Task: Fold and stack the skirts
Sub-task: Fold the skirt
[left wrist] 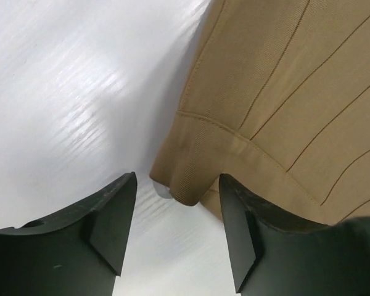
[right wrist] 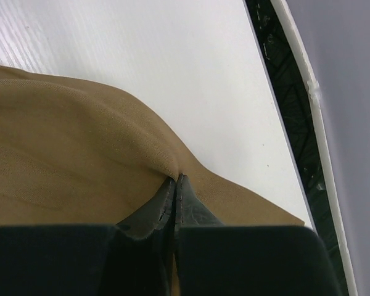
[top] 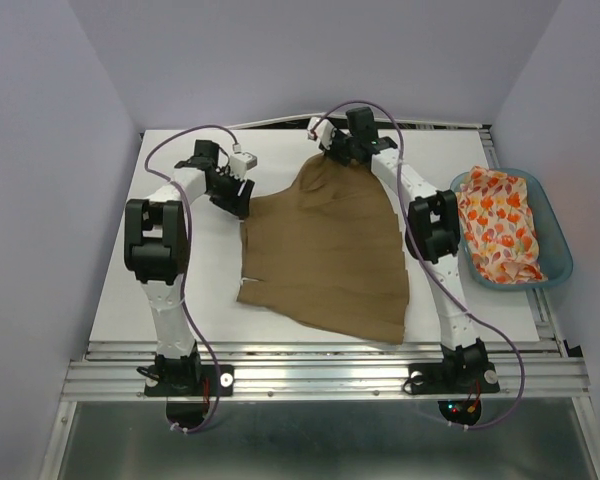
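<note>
The robot's left hand needs to pinch the tan-brown skirt's hemmed back corner (top: 250, 207) (left wrist: 187, 183) next, so that both grippers can fold the skirt's back edge over the skirt's front.
The tan-brown skirt (top: 325, 250) lies spread flat on the white table (top: 205, 290), narrow end at the left. My left gripper (top: 243, 205) is low at its left back corner. In the left wrist view that gripper (left wrist: 177, 188) is open, and the skirt's hemmed corner (left wrist: 185, 179) lies on the table just beyond the gap between the fingers. My right gripper (top: 332, 152) is at the skirt's far side edge. Its jaws (right wrist: 175, 180) are shut on a pinched fold of the brown cloth (right wrist: 68, 142). The cream leaf-print skirt (top: 498, 225) lies crumpled in the tub.
A translucent teal tub (top: 561, 245) stands at the table's right edge beside the right arm. The table's back right edge with a dark gap (right wrist: 283, 92) runs close to the right gripper. Purple walls enclose the table on three sides.
</note>
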Tool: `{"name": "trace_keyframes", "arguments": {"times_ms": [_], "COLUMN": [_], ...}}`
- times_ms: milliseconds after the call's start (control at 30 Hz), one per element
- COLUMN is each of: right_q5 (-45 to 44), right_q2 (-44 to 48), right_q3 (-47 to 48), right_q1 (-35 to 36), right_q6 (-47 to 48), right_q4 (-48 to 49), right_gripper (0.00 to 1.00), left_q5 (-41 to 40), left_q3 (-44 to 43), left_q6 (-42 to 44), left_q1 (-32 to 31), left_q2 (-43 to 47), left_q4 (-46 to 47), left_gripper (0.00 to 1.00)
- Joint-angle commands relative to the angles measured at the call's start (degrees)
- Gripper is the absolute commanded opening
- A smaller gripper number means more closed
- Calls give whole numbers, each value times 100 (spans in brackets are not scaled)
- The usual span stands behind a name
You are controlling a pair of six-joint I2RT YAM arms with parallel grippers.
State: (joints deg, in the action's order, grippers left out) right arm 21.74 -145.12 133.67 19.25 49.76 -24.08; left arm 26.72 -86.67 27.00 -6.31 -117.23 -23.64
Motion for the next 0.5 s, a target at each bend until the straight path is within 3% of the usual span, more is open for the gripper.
{"name": "trace_keyframes", "arguments": {"times_ms": [0, 167, 467], "right_q5": [-108, -240, -381], "right_q2": [98, 177, 265], "right_q3": [186, 133, 256], "right_q1": [97, 97, 97], "right_q6": [87, 166, 148], "right_q4": [509, 527, 746], "right_gripper": [1, 1, 1], "left_q5": [219, 834, 1045], "left_q3": [-664, -1508, -2327], "left_q6": [410, 894, 1087], "left_q1": [77, 59, -11], "left_q2": [245, -54, -854], "left_q4": [-510, -1115, -1801], "left_gripper": [75, 76, 75]}}
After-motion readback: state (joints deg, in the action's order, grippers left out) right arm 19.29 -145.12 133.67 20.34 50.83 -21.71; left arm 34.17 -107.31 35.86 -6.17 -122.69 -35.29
